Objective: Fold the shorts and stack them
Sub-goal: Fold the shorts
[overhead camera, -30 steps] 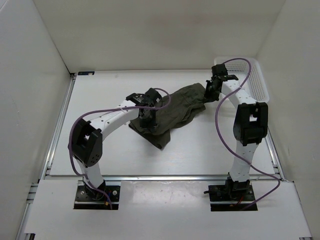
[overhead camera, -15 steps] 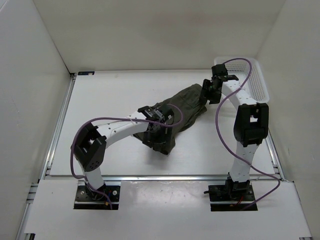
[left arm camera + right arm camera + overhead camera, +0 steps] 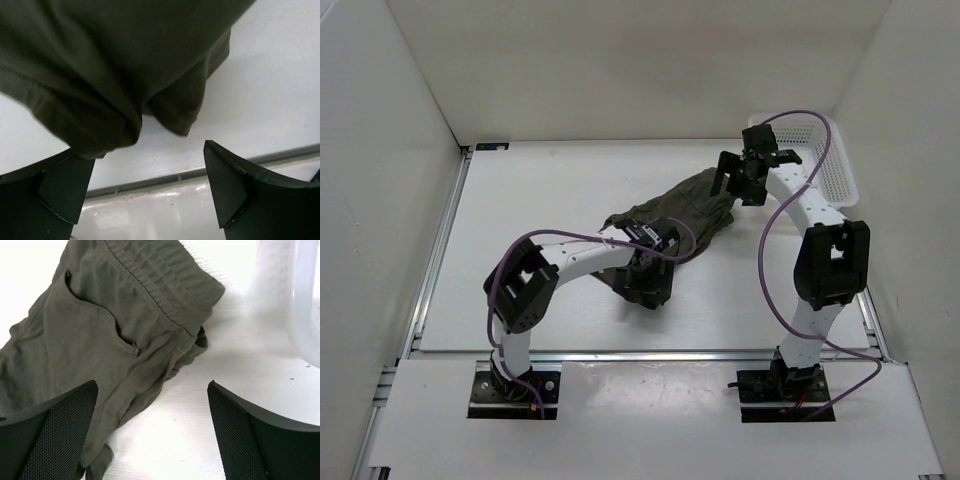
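Observation:
I will next pick up the shorts point(image 3: 690, 210) with my left gripper by the near hem point(image 3: 646, 298), opposite the waistband, to stretch them out straight for folding.
The dark olive shorts point(image 3: 690, 210) lie crumpled in a diagonal band across the middle of the table, waistband end toward the back right. My left gripper point(image 3: 646, 284) hovers over their near hem, open, with nothing between its fingers point(image 3: 240, 192). The left wrist view shows the hem point(image 3: 115, 75) just above the jaws. My right gripper point(image 3: 733, 184) stands open beside the waistband end. In the right wrist view the elastic waistband and a pocket of the shorts point(image 3: 115, 335) lie ahead of the gripper point(image 3: 152, 435), with bare table between the pads point(image 3: 50, 435).
A white mesh basket point(image 3: 835, 165) stands at the back right corner, close behind the right arm; its wall point(image 3: 300, 300) shows blurred in the right wrist view. White walls enclose the table. A metal rail point(image 3: 650, 352) runs along the near edge.
Both grippers have opened and let go of the shorts. The left gripper moved right and nearer, to the near hem. The right gripper shifted slightly off the waistband.

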Controlling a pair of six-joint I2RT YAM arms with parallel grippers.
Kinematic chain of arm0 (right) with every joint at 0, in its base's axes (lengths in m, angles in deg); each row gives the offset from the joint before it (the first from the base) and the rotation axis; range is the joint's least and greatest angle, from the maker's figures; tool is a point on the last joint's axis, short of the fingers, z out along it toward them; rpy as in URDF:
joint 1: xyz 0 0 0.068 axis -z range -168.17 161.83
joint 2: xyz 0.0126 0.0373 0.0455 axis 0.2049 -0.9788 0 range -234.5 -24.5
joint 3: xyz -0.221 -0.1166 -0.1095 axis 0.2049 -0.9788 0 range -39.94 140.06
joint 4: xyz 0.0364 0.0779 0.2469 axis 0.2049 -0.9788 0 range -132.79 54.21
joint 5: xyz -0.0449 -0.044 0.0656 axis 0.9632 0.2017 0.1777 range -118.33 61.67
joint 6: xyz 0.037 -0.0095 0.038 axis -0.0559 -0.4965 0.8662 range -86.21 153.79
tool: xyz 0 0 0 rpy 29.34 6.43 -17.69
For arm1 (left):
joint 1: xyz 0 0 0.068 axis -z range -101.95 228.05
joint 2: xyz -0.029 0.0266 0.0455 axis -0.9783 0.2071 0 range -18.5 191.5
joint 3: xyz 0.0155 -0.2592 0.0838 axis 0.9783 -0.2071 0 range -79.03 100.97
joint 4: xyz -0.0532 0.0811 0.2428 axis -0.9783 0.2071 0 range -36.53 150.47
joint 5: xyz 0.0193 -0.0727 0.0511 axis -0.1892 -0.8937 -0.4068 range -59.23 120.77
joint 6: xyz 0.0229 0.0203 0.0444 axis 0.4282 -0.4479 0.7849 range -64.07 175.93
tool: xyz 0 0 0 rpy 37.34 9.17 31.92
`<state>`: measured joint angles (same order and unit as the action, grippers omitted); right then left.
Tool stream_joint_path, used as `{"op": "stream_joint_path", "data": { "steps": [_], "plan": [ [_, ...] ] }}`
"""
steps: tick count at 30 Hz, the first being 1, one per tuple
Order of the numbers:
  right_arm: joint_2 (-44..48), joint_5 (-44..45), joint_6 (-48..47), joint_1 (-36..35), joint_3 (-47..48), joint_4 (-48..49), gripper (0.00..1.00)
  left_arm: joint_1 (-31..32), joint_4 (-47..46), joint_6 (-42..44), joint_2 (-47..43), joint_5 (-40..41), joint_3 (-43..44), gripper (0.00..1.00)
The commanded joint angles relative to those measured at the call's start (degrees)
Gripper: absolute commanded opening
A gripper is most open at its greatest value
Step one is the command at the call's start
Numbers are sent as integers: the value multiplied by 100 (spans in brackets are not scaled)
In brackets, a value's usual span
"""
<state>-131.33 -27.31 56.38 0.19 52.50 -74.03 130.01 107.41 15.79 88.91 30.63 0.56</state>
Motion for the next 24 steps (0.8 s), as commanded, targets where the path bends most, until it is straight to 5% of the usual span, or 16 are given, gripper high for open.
{"op": "stream_joint_path", "data": {
  "steps": [1,4,6,7,8,9,11,20,24],
  "plan": [
    [224,48,26,21,-95,-61,94,51,-331,-29,200,49,223,100],
    [58,-180,166,91,-200,-61,96,51,-453,-29,411,-3,223,100],
    [-74,-400,298,153,-262,-61,96,51,-454,-81,412,-3,223,88],
    [-75,-400,360,214,-332,-61,96,51,-454,-82,412,-3,223,77],
    [-154,-522,465,215,-411,70,96,51,-454,-82,412,49,163,50],
    [-233,-645,527,276,-411,141,96,51,-454,-134,412,110,75,34],
    [-294,-918,728,337,-551,386,95,-19,-454,-187,350,111,-48,14],
    [-795,-1191,1370,338,-781,1046,91,-345,-296,-293,-352,435,-585,10],
    [-980,-1244,1713,276,-982,1406,75,-468,-164,-232,-598,498,-647,10]
  ]
}}
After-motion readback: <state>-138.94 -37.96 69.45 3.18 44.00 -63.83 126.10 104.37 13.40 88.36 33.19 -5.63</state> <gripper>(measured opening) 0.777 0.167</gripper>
